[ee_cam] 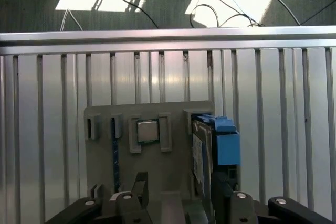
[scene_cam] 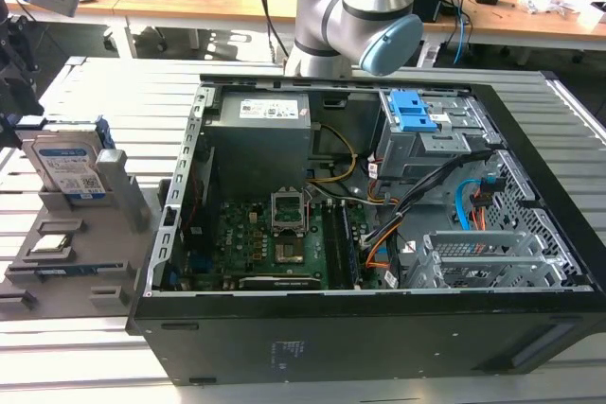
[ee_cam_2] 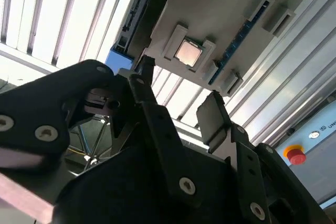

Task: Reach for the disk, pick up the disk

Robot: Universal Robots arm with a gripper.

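Observation:
My gripper grabs the disk by its upper end (scene_cam: 66,134) next, across the thin side, since its lower end sits down in the holder's slot (scene_cam: 71,201).
The disk (scene_cam: 66,164) stands on edge in a slot at the back of a grey holder (scene_cam: 112,234), on the exterior view's left; its white label faces forward and a blue bracket frames it. In the first wrist view the disk (ee_cam: 201,153) is seen edge-on with its blue bracket (ee_cam: 227,142). My gripper (scene_cam: 13,92) hangs just beside and above it, at the picture's left edge. Both wrist views show the gripper (ee_cam: 178,192) (ee_cam_2: 178,87) open, with nothing between the fingers. One finger (ee_cam: 220,187) lies close to the bracket; I cannot tell whether it touches.
A small square silver chip (ee_cam: 147,130) and a blue memory stick (ee_cam: 115,156) sit in other slots of the holder. An open black computer case (scene_cam: 379,333) stands on the slatted metal table (scene_cam: 85,347). A red stop button (ee_cam_2: 295,156) is nearby.

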